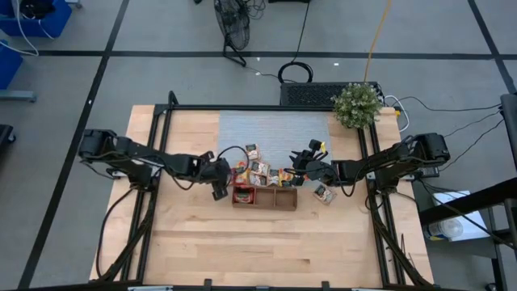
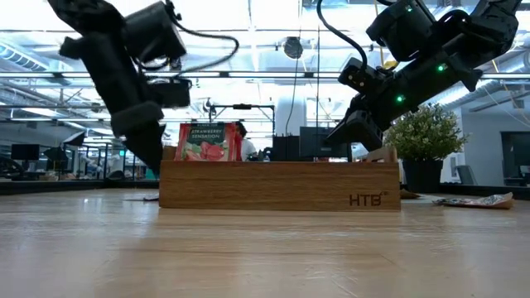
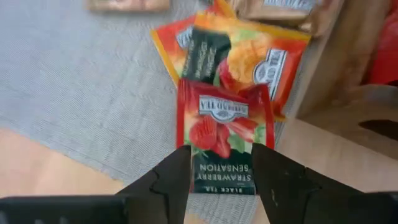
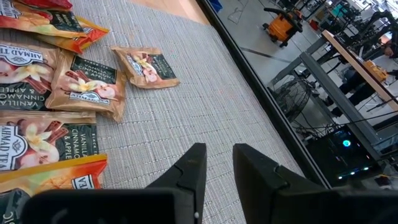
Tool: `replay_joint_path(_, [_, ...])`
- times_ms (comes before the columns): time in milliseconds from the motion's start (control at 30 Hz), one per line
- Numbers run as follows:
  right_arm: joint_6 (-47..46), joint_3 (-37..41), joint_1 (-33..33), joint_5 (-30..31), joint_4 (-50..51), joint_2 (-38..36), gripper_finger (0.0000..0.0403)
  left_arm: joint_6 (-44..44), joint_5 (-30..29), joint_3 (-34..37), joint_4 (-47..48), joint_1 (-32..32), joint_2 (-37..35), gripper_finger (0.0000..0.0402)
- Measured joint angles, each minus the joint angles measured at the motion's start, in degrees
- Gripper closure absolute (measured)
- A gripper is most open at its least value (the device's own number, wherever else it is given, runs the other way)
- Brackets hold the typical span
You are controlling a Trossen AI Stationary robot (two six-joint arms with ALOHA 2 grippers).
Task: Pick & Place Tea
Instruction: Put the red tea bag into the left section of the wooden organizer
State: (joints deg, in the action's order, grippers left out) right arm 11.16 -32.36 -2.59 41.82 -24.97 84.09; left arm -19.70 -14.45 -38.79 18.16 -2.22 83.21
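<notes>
My left gripper's fingers are above the red packet's near end (image 3: 222, 174) in the left wrist view, so closing now would miss it. They go lower first.
A red tea packet (image 3: 221, 124) lies flat on the grey mat (image 3: 81, 81) beside the wooden tray (image 1: 279, 200), its far end on top of an orange tea packet (image 3: 249, 56). My left gripper (image 3: 221, 152) is open and tipped down over the red packet's near end, at the tray's left end (image 1: 220, 190). Another red packet (image 2: 207, 142) stands upright in the tray's left compartment. Several brown and orange packets (image 4: 81, 81) lie on the mat. My right gripper (image 4: 217, 165) hovers above the mat behind the tray (image 1: 300, 162), slightly open, with nothing between its fingers. My left gripper's fingers (image 3: 177, 171) stand on either side of the red packet's near end (image 3: 221, 177); I cannot tell whether they touch it. They come from above, slanting down, along the packet. The packet lies flat on the mat.
One more packet (image 1: 324, 194) lies on the bare wood right of the tray. A potted plant (image 1: 357, 105) stands at the far right corner. Black frame rails (image 1: 166, 121) run along the table's sides. The near half of the table (image 1: 266, 250) is bare wood.
</notes>
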Motion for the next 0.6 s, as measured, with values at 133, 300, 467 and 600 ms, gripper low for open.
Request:
replay_joint_path(133, [0.00,0.00,-0.02,-0.02,0.02,0.00,0.0332,-0.42,2.35,0.00,-1.80,2.07,3.16,0.0229])
replay_joint_path(300, [0.00,0.00,-0.02,-0.06,0.19,0.00,0.0332,-0.23,5.38,-0.14,-2.81,4.15,7.04,0.0229])
replay_joint_path(467, [0.00,0.00,-0.02,-0.08,0.25,0.00,0.0332,0.70,8.88,-0.30,-2.67,5.30,9.34,0.0229])
replay_joint_path(600, [0.02,0.00,-0.02,-0.09,0.37,0.00,0.0332,1.20,9.51,-0.26,-2.55,5.31,9.45,0.0231])
